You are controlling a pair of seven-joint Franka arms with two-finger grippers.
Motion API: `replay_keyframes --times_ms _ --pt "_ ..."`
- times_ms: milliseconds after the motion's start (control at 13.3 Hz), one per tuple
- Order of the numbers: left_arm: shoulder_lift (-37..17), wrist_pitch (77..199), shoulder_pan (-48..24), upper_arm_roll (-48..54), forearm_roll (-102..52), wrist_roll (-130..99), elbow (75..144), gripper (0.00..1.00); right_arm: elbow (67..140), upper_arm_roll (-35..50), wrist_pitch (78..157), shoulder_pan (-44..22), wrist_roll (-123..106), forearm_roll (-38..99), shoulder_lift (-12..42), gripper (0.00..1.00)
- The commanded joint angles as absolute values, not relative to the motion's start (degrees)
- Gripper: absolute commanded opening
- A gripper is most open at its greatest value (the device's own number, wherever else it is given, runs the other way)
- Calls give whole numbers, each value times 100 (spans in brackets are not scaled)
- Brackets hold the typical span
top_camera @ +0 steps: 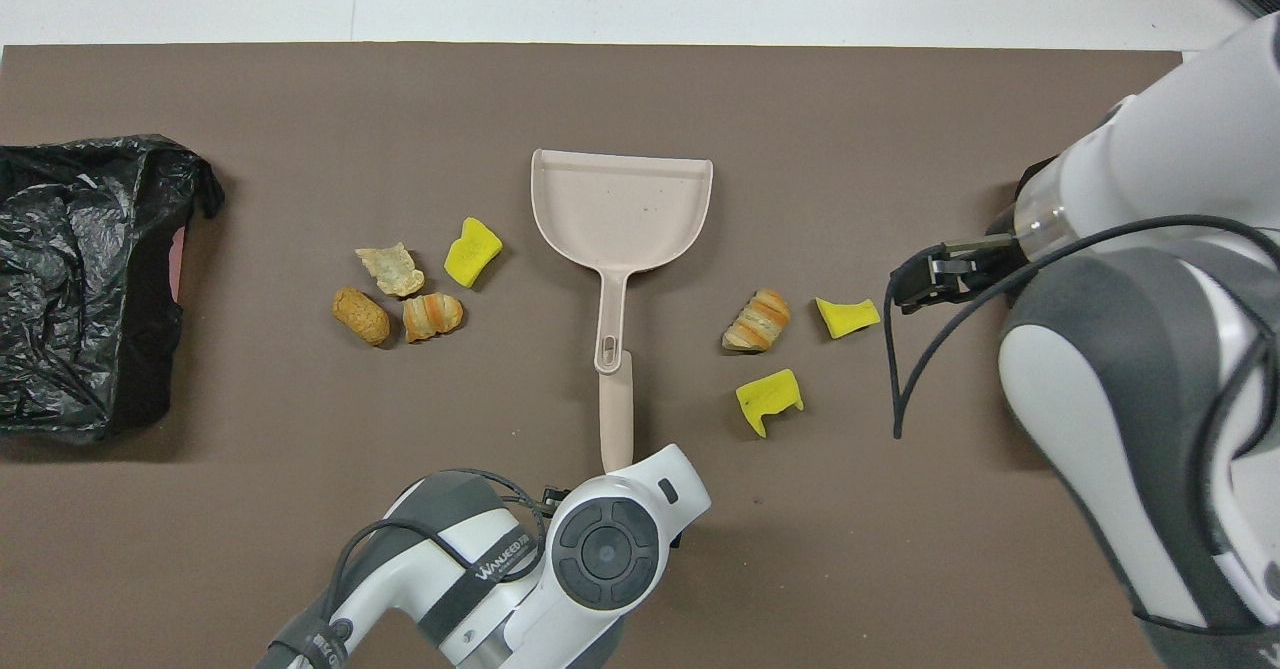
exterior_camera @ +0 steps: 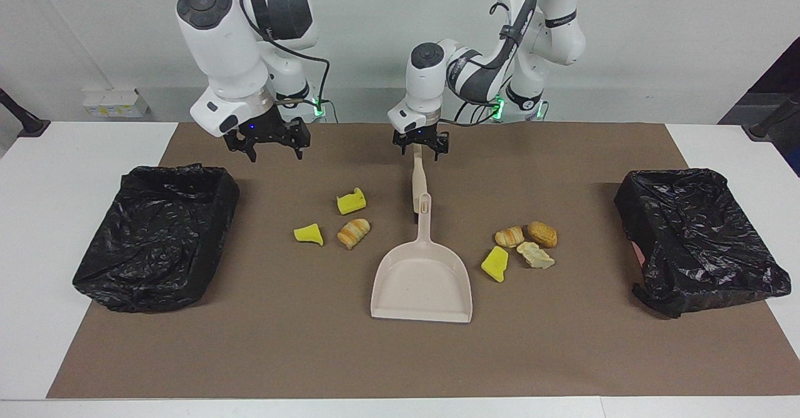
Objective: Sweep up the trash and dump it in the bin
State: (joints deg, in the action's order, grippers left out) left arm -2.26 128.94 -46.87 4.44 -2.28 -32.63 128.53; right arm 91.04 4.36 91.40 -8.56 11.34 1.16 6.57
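The left gripper is low around the beige brush handle (top_camera: 615, 429) beside the dustpan (top_camera: 621, 207) in the overhead view, so it needs to close on the handle.
Trash lies in two groups on the brown mat. Toward the right arm's end are two yellow wedges (exterior_camera: 351, 202) (exterior_camera: 309, 233) and a striped bread piece (exterior_camera: 354, 232). Toward the left arm's end are several pieces: a yellow wedge (exterior_camera: 495, 263), a croissant (exterior_camera: 509, 236), a brown bun (exterior_camera: 542, 233) and a pale piece (exterior_camera: 535, 255). The beige dustpan (exterior_camera: 422, 280) lies between the groups. The beige brush handle (exterior_camera: 417, 180) lies nearer the robots. My left gripper (exterior_camera: 420, 145) is open, straddling the handle's near end. My right gripper (exterior_camera: 274, 144) is open and empty over the mat.
A bin lined with a black bag (exterior_camera: 156, 237) stands at the right arm's end of the mat. A second one (exterior_camera: 697, 237) stands at the left arm's end and also shows in the overhead view (top_camera: 85, 279). The mat (exterior_camera: 281, 343) lies on a white table.
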Motion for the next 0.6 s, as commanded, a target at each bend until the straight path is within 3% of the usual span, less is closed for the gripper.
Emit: replay_keyframes --times_ms 0,75,150,375,449,524 --pt "-35 13025 -4799 334 -272 -3322 13078 100 8833 422 9158 -1150 1581 62 913 100" --pt "-35 13025 -4790 334 -272 -3314 13087 100 8807 422 9158 -1238 1617 62 975 100" --pt "-9 13025 -4799 343 -272 -3322 13148 93 8798 422 9184 -1257 1652 62 993 100" --pt "0 13121 -4790 334 -272 -3384 13201 93 8815 422 9246 -1309 1723 44 1002 100" --pt "-17 13148 -4790 334 -272 -3366 13184 87 8807 422 9246 -1310 1714 -52 1002 100" --pt "-18 13157 -4790 334 -272 -3366 13192 68 8815 422 9246 -1310 1714 -88 1002 100"
